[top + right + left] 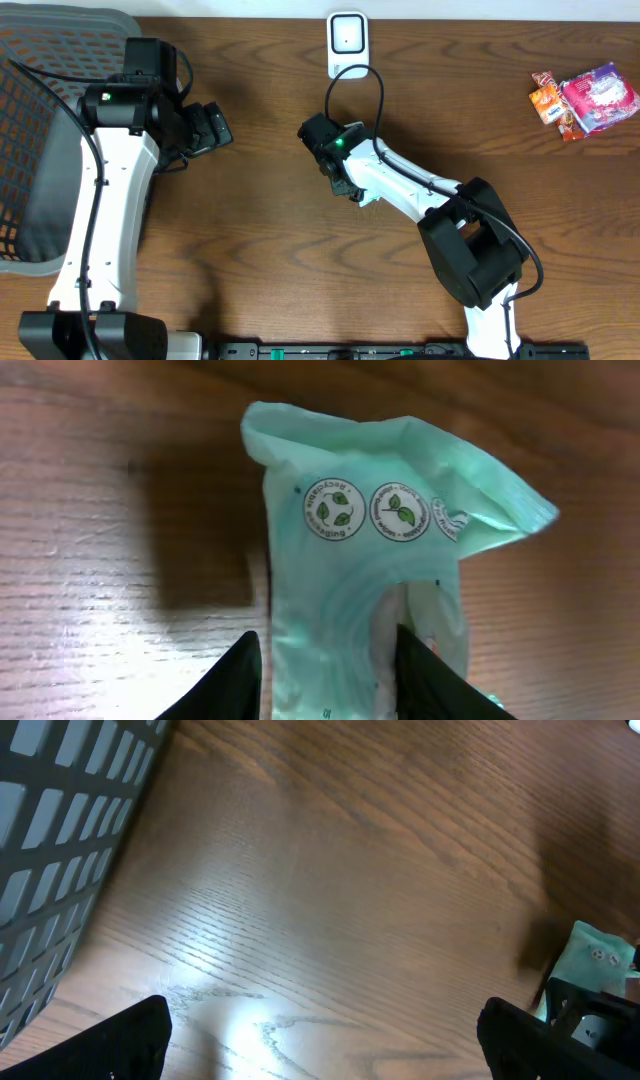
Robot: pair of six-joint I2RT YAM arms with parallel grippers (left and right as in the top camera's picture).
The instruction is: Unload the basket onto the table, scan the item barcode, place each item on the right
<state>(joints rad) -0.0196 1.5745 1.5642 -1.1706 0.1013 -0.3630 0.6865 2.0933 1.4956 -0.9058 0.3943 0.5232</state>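
My right gripper will next pinch the pale green packet (366, 200) across its sides to scan it, and the logo end and leaf logos stay free.
The item is a pale green plastic packet (370, 560) with round leaf logos, lying on the wooden table under my right gripper's (328, 670) fingers. The jaws stand a little narrower than the packet, and a sliver of table shows beside the left finger (235, 680). No barcode shows on the visible face. From overhead, the right gripper (345, 165) points down at mid-table and only a scrap of the packet (366, 200) shows. The white scanner (347, 40) stands at the far edge. My left gripper (215, 128) hovers wide open and empty; its view catches the packet (592, 955) at the right.
A grey mesh basket (40, 120) sits at the left edge, also seen as a grid wall (60, 830) in the left wrist view. Pink and orange snack packets (590, 100) lie at the far right. A black cable loops from the right gripper back along the right arm.
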